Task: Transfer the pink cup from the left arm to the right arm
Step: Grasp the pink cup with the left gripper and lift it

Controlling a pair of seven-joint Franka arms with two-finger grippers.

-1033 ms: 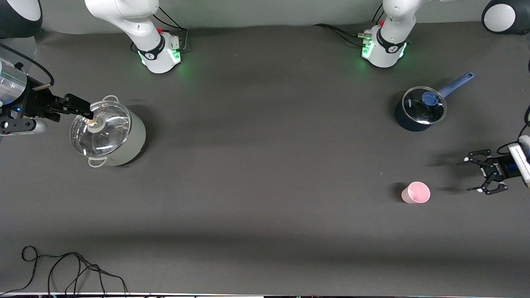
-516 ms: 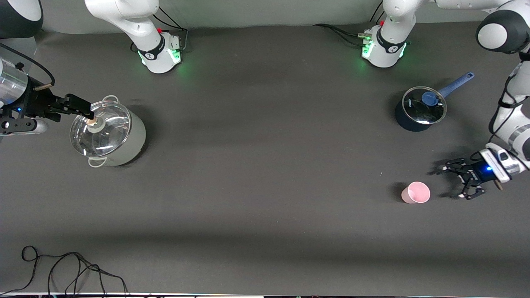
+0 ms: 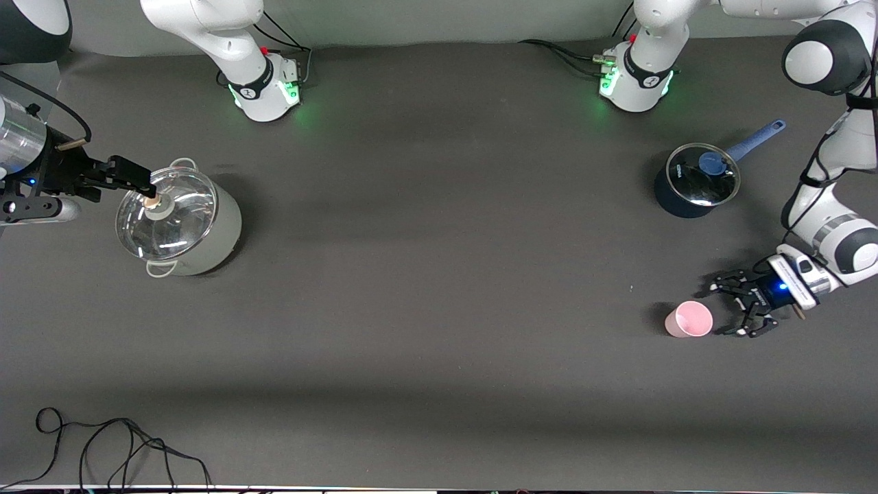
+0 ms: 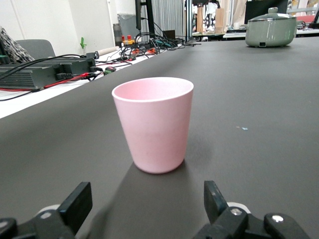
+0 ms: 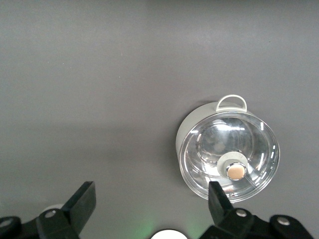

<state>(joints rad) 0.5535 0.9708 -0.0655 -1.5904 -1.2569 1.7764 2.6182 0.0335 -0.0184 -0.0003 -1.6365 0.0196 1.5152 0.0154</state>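
The left gripper grips the pink cup by its lower side (image 3: 672, 321) (image 4: 158, 152) next, so the cup's rim stays free for my right gripper.
The pink cup (image 3: 688, 319) stands upright and empty on the dark table toward the left arm's end. My left gripper (image 3: 720, 309), a black linked-finger claw, is open and low beside the cup, with its fingertips on either side of the cup's line and short of its wall. In the left wrist view the cup (image 4: 153, 124) stands just ahead of the open left gripper (image 4: 145, 204), untouched. My right gripper (image 3: 140, 180) is open and empty and waits over the rim of the grey-green pot (image 3: 180, 223). In its wrist view the right gripper (image 5: 149, 201) has table and part of the lidded pot showing between its jaws.
The grey-green pot with a glass lid (image 5: 227, 154) stands toward the right arm's end. A dark blue saucepan (image 3: 696, 182) with a glass lid and blue handle stands farther from the front camera than the cup. A black cable (image 3: 123, 446) lies near the table's front edge.
My left gripper has come down and moved toward the pink cup, from well off to its side to right beside it. The cup and the right arm have not moved.
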